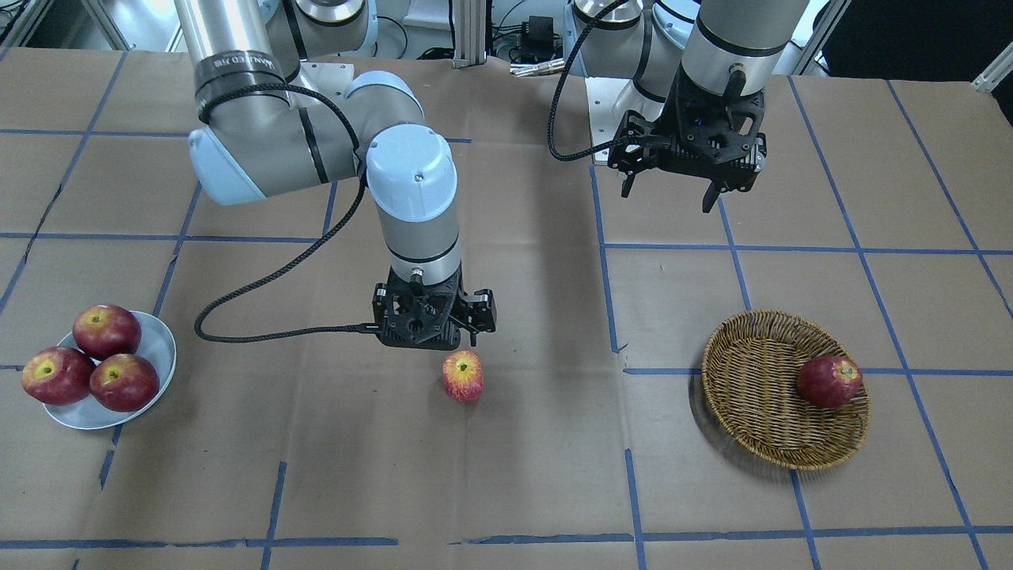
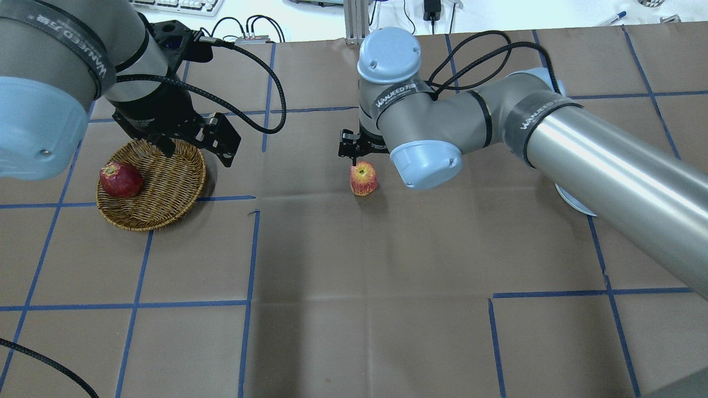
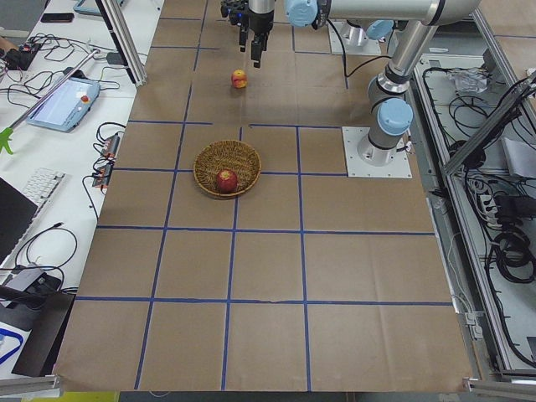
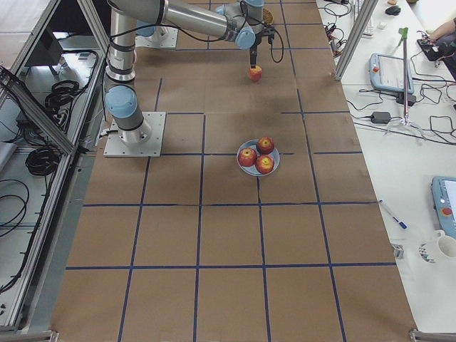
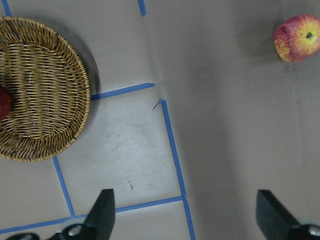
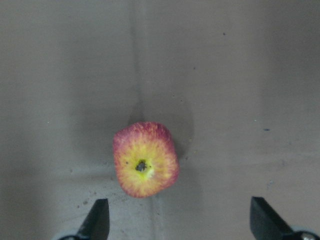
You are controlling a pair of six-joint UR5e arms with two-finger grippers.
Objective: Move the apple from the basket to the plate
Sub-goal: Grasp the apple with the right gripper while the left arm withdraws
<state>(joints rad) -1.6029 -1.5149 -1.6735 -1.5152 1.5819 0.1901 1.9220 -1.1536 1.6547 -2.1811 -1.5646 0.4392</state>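
The pinkish-red yellow-streaked apple has rounded sides. My right gripper should grab it by them next, so it can be added to the pale plate [image 1: 158, 348].
The pinkish-red, yellow-streaked apple [image 1: 463, 375] stands on the bare table at its middle, outside both basket and plate. It also shows in the right wrist view [image 6: 145, 166] and the overhead view [image 2: 363, 178]. My right gripper [image 1: 443, 340] hovers just above it, open and empty, with its fingers [image 6: 97, 222] wide apart. The wicker basket [image 1: 760, 427] holds one dark red apple [image 1: 828, 381]. My left gripper [image 1: 673, 194] is open and empty, raised beside the basket [image 5: 45, 90]. The pale plate [image 1: 158, 348] carries three dark red apples.
Brown paper with blue tape lines covers the table. The right arm's elbow and forearm [image 2: 581, 149] stretch over the table and hide most of the plate [image 2: 575, 204] in the overhead view. A black cable [image 1: 261, 317] hangs from the right wrist.
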